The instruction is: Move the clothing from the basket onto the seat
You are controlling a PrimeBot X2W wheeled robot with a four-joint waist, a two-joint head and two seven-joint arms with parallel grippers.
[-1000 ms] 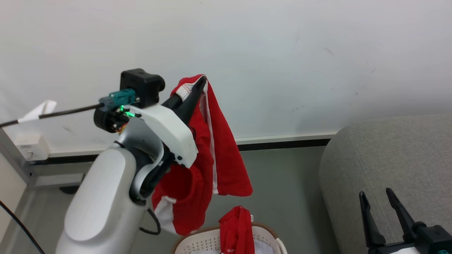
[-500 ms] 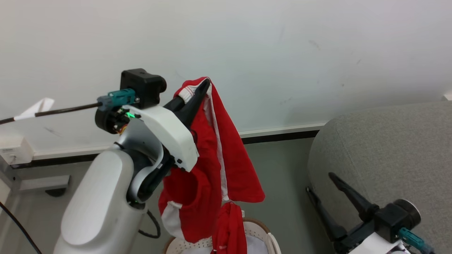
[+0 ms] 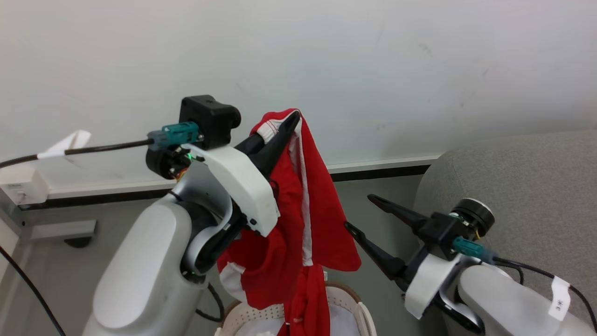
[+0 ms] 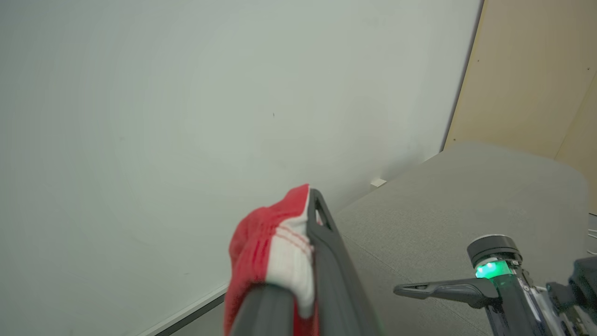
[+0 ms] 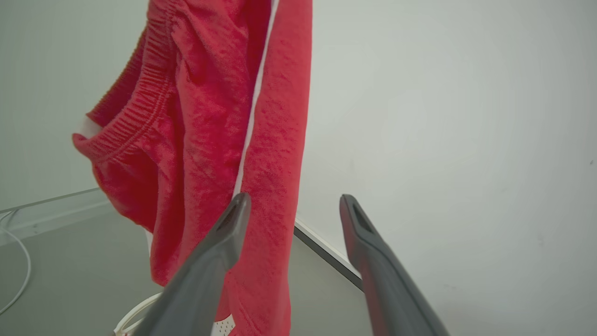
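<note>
My right gripper takes hold of the hanging red garment by its side edge [image 3: 316, 168] next, to carry it over onto the seat [image 3: 527, 186].
A bright red garment with white trim [image 3: 322, 224] hangs in the air from my raised left gripper [image 3: 291, 122], which is shut on its white-edged hem [image 4: 284, 256]. Its lower folds dangle over the cream basket [image 3: 363, 317], where a second red garment [image 3: 308, 298] stands up from inside. My right gripper [image 3: 359, 212] is open, fingers pointing left at the hanging cloth and just right of it. In the right wrist view the open right gripper [image 5: 294, 200] has the red garment [image 5: 210, 116] just beyond its left finger. The grey seat [image 3: 527, 186] lies to the right.
A white wall with a dark baseboard [image 3: 382, 171] runs behind everything. A black cable with a white tag [image 3: 70, 145] and a white wall box [image 3: 21, 186] sit at the left. Grey floor [image 3: 373, 191] lies between basket and sofa.
My right gripper has come up from the lower right and swung left toward the hanging garment, still open. The head camera has shifted a little. The left gripper keeps its hold.
</note>
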